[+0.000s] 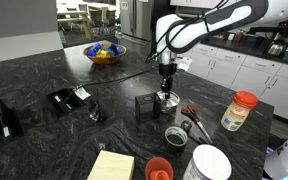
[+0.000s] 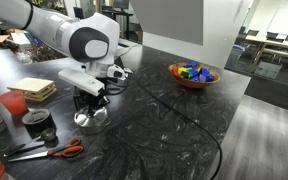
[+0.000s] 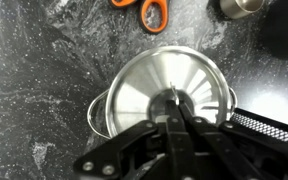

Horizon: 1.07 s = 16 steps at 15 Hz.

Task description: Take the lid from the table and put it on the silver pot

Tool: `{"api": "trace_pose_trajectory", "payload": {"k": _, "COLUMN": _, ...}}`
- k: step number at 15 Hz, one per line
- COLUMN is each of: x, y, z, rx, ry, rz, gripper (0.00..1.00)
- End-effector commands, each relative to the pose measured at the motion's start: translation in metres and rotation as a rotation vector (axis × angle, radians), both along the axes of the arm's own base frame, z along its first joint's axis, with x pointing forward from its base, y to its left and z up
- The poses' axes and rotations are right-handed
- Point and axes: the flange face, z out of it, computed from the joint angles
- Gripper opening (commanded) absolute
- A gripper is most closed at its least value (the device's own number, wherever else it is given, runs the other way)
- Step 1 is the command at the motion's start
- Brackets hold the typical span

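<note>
I need to release the lid now, because its edge is level and centred on the silver pot's rim between the pot's side handles.
In the wrist view the lid [image 3: 144, 85], a round silvery disc, lies over the mouth of the silver pot [image 3: 95, 115]; only the pot's rim and side handles show around it. My gripper [image 3: 172, 102] is shut on the lid's small central knob, directly above the pot. In both exterior views the gripper [image 1: 165, 88] [image 2: 90, 100] points straight down onto the pot [image 1: 166, 101] [image 2: 90, 119] on the dark marbled counter. Whether the lid rests fully on the rim I cannot tell.
Orange-handled scissors [image 1: 190, 112] [image 3: 144, 11] lie beside the pot. A dark tin [image 1: 175, 134], an orange cup [image 1: 159, 168], a white dish [image 1: 211, 162] and a red-capped jar [image 1: 241, 110] stand nearby. A black box [image 1: 144, 106] is next to the pot. A bowl [image 1: 106, 52] sits further back.
</note>
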Motion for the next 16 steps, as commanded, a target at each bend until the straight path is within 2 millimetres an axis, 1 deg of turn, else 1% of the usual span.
{"api": "trace_pose_trajectory", "payload": {"k": 1, "x": 0.002, "y": -0.005, "z": -0.003, "rx": -0.008, "ry": 0.01, "rz": 0.012, "gripper": 0.01}}
{"api": "trace_pose_trajectory", "payload": {"k": 2, "x": 0.002, "y": -0.005, "z": -0.003, "rx": -0.004, "ry": 0.012, "rz": 0.012, "gripper": 0.01}}
{"api": "trace_pose_trajectory", "payload": {"k": 3, "x": 0.001, "y": -0.004, "z": -0.002, "rx": 0.0, "ry": 0.013, "rz": 0.013, "gripper": 0.06}}
{"api": "trace_pose_trajectory", "payload": {"k": 4, "x": 0.001, "y": -0.004, "z": -0.001, "rx": 0.01, "ry": 0.01, "rz": 0.01, "gripper": 0.3}}
{"api": "trace_pose_trajectory", "payload": {"k": 6, "x": 0.001, "y": -0.005, "z": 0.0, "rx": 0.018, "ry": 0.01, "rz": 0.007, "gripper": 0.34}}
{"api": "trace_pose_trajectory", "payload": {"k": 7, "x": 0.0, "y": -0.006, "z": 0.003, "rx": 0.025, "ry": 0.012, "rz": 0.007, "gripper": 0.4}}
{"api": "trace_pose_trajectory", "payload": {"k": 9, "x": -0.003, "y": -0.008, "z": 0.009, "rx": 0.028, "ry": 0.005, "rz": 0.005, "gripper": 0.55}}
{"api": "trace_pose_trajectory", "payload": {"k": 12, "x": -0.01, "y": -0.009, "z": 0.027, "rx": 0.024, "ry": -0.023, "rz": 0.006, "gripper": 0.75}}
{"api": "trace_pose_trajectory", "payload": {"k": 15, "x": -0.024, "y": -0.007, "z": 0.054, "rx": 0.024, "ry": -0.06, "rz": 0.012, "gripper": 0.97}}
{"api": "trace_pose_trajectory", "payload": {"k": 16, "x": -0.03, "y": -0.007, "z": 0.063, "rx": 0.026, "ry": -0.071, "rz": 0.013, "gripper": 0.99}}
